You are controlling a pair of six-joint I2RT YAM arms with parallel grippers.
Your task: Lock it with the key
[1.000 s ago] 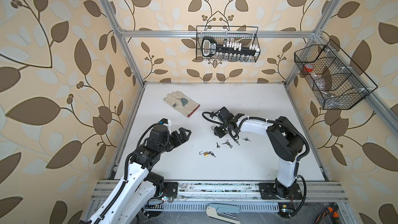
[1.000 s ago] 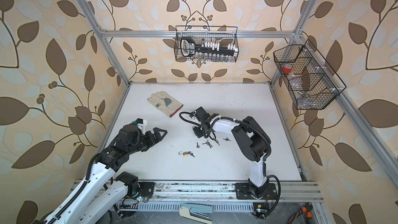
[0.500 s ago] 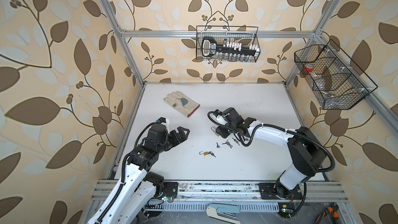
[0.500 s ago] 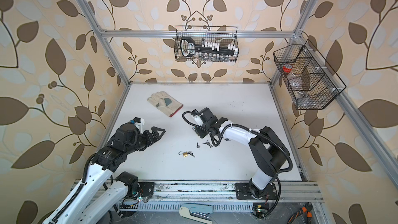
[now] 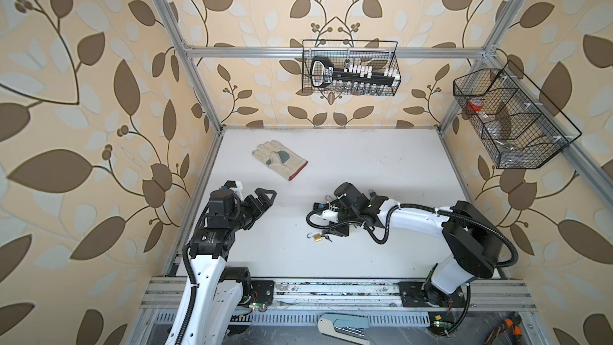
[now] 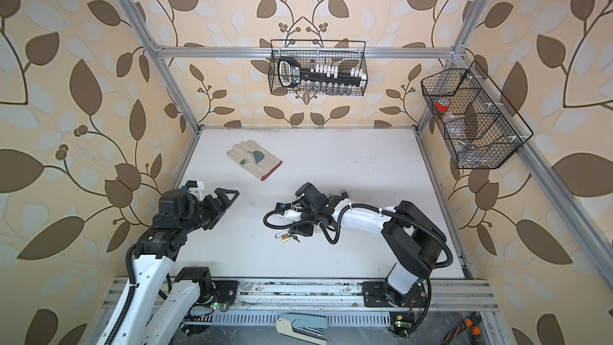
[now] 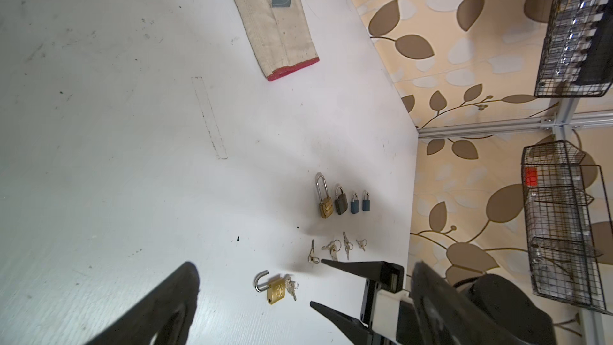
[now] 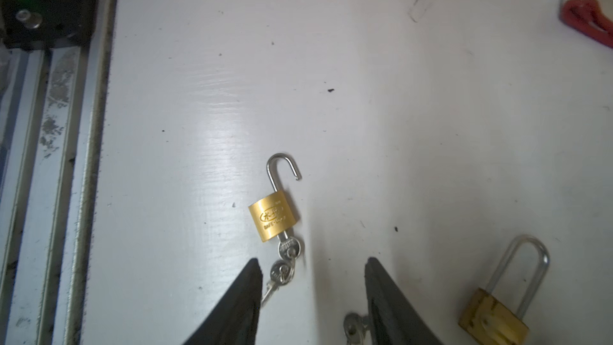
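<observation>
My right gripper is to hold the brass padlock next by its body [image 5: 318, 238] from the key end [image 5: 326, 237]. That leaves the open shackle free for my left gripper to lock the padlock.
A small brass padlock [image 8: 272, 215] lies flat on the white table [image 5: 365, 167] with its shackle swung open. A key [image 8: 289, 247] sits in its keyhole, and a spare key hangs from the same ring. My right gripper [image 8: 311, 260] is open and low over the table, its tips just behind the key end, and the spare key lies clear of the fingertips [image 8: 252, 280]. In both top views the padlock [image 5: 317, 237] [image 6: 285, 237] is near the front middle, next to the right gripper [image 5: 333, 233]. My left gripper [image 5: 265, 195] hovers open and empty to the left, apart from the padlock [image 7: 275, 290].
A row of several shut padlocks [image 7: 341, 200] and loose key bunches [image 7: 335, 248] lie beyond the brass one. A long-shackle brass padlock [image 8: 494, 310] is beside my right finger. A work glove [image 5: 280, 159] lies at the back left. Wire baskets [image 5: 350, 68] [image 5: 510, 117] hang on the walls.
My right arm has stretched out, bringing its gripper forward from over the loose keys to the brass padlock's key end, jaws widening. The left arm has swung a little to the left.
</observation>
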